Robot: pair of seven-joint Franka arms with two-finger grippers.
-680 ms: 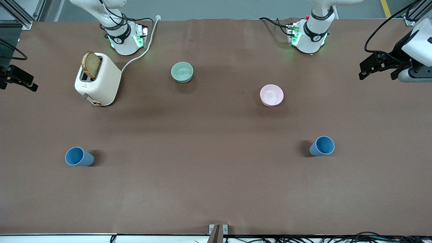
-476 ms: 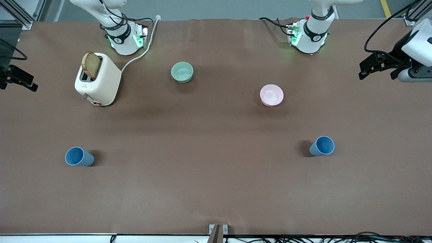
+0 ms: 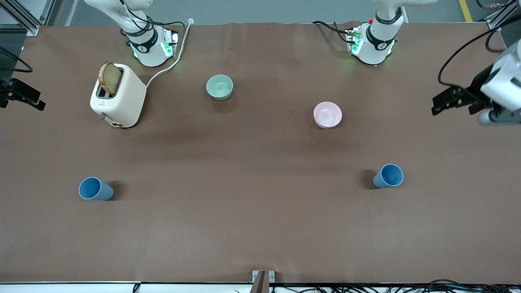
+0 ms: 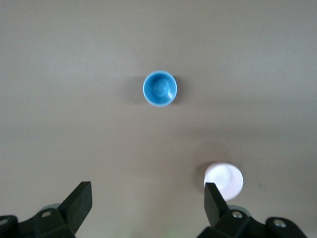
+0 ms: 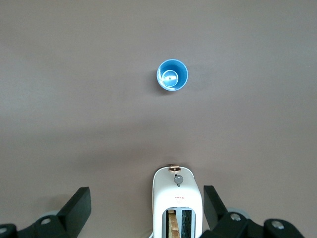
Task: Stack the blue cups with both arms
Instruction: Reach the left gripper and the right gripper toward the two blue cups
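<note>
The left gripper grabs the rim of the blue cup beside the pink bowl next, to stack the blue cups.
Two blue cups stand upright on the brown table. One cup (image 3: 389, 176) is toward the left arm's end; it also shows in the left wrist view (image 4: 160, 89). The other cup (image 3: 95, 189) is toward the right arm's end; it also shows in the right wrist view (image 5: 172, 75). My left gripper (image 3: 452, 99) hangs high over the left arm's end of the table, open and empty (image 4: 147, 201). My right gripper (image 3: 19, 97) hangs high at the right arm's end, open and empty (image 5: 147, 203). Both grippers are well clear of the cups.
A white toaster (image 3: 119, 96) with a bread slice (image 3: 110, 78) stands near the right arm's base and shows in the right wrist view (image 5: 177, 198). A mint-green bowl (image 3: 220, 86) and a pink bowl (image 3: 327, 114) sit farther from the front camera than the cups.
My left gripper has shifted a little toward the front camera at the table's end. The right arm, cups and bowls have not moved.
</note>
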